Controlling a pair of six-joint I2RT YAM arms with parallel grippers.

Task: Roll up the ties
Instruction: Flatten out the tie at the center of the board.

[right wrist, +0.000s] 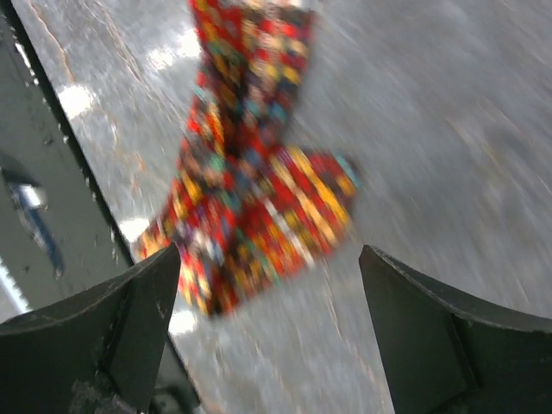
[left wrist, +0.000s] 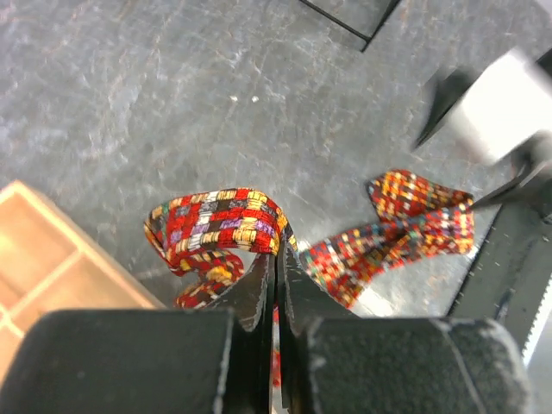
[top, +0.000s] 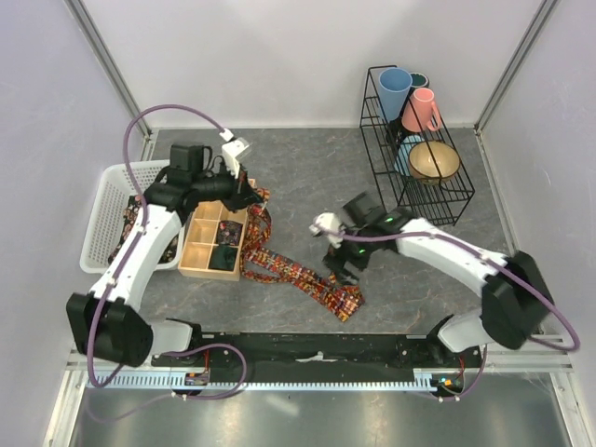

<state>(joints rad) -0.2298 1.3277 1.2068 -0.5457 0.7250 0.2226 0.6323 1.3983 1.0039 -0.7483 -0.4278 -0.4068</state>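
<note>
My left gripper holds the tie. My right gripper should grab the tie next near its folded wide end (top: 345, 297) (right wrist: 247, 226), opposite my left gripper, to pull the tie straight for rolling.
A tie (top: 293, 272) with a dense red, orange and yellow check print lies across the grey table, running from beside the wooden tray down to its folded wide end near the front edge. My left gripper (top: 253, 194) is shut on the tie's upper end, and its black jaws (left wrist: 278, 252) pinch the fabric just beneath a raised loop (left wrist: 216, 226). My right gripper (top: 337, 268) hovers open just behind the wide end. In the right wrist view that folded end (right wrist: 250, 216) lies ahead of the spread fingers (right wrist: 129, 319), untouched and blurred.
A wooden compartment tray (top: 212, 240) sits left of the tie, with a white plastic basket (top: 112, 191) holding more dark printed fabric beyond it. A black wire rack (top: 445, 200) with cups and a bowl stands at the back right. The black base rail (top: 317, 346) runs along the near edge.
</note>
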